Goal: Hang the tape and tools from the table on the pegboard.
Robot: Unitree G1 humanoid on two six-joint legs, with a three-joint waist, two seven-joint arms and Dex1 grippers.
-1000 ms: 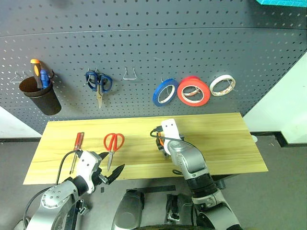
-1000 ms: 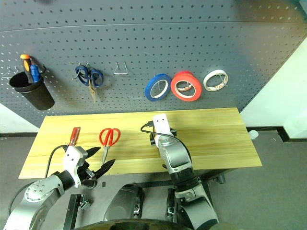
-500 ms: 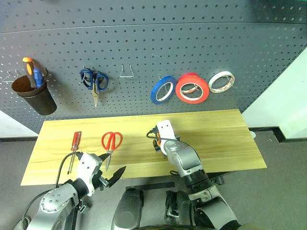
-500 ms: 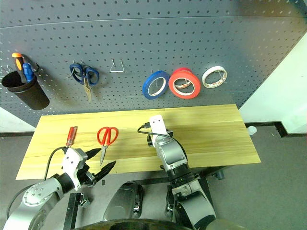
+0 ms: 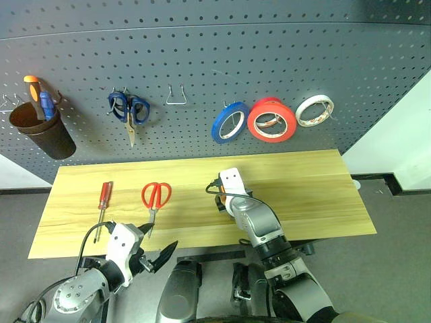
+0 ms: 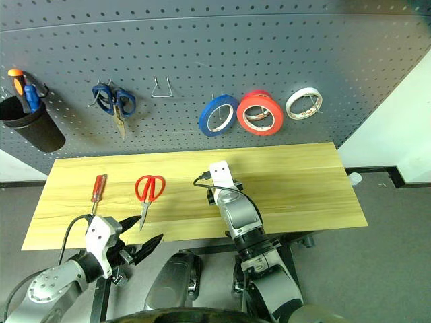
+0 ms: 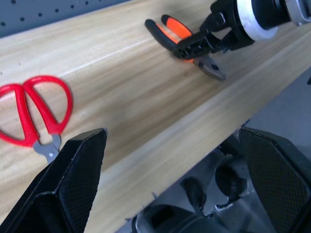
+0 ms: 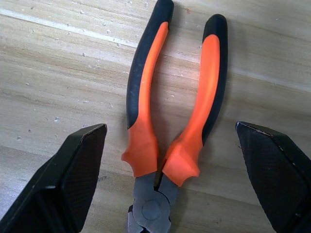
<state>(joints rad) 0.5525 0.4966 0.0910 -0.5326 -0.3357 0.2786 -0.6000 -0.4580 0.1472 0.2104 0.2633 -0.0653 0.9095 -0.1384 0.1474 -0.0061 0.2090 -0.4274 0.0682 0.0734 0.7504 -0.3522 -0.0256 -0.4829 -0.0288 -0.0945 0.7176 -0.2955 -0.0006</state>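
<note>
My right gripper's fingers are beside the pliers' orange handles, low over the wooden table, ready to close on them.
The pliers (image 8: pixel 170 121), with orange-and-black handles, lie flat on the table (image 5: pixel 303 188). My right gripper (image 8: pixel 171 125) hovers open just above them, one finger on each side of the handles. My left gripper (image 5: pixel 158 241) hangs open and empty at the table's front edge, in front of the red-handled scissors (image 5: pixel 155 196). The red-handled screwdriver (image 5: pixel 102 200) lies left of the scissors. The blue tape (image 5: pixel 230 123) hangs on a hook of the pegboard (image 5: pixel 202 54).
On the pegboard hang blue-handled scissors (image 5: pixel 129 111), a red-orange roll (image 5: pixel 271 120), a white roll (image 5: pixel 313 111) and a bare wire hook (image 5: pixel 176 97). A dark cup (image 5: pixel 42 131) holding tools is mounted at the far left.
The head view has tilted and shifted. My left gripper has drawn back a little towards the table's front edge. The right gripper stays over the pliers.
</note>
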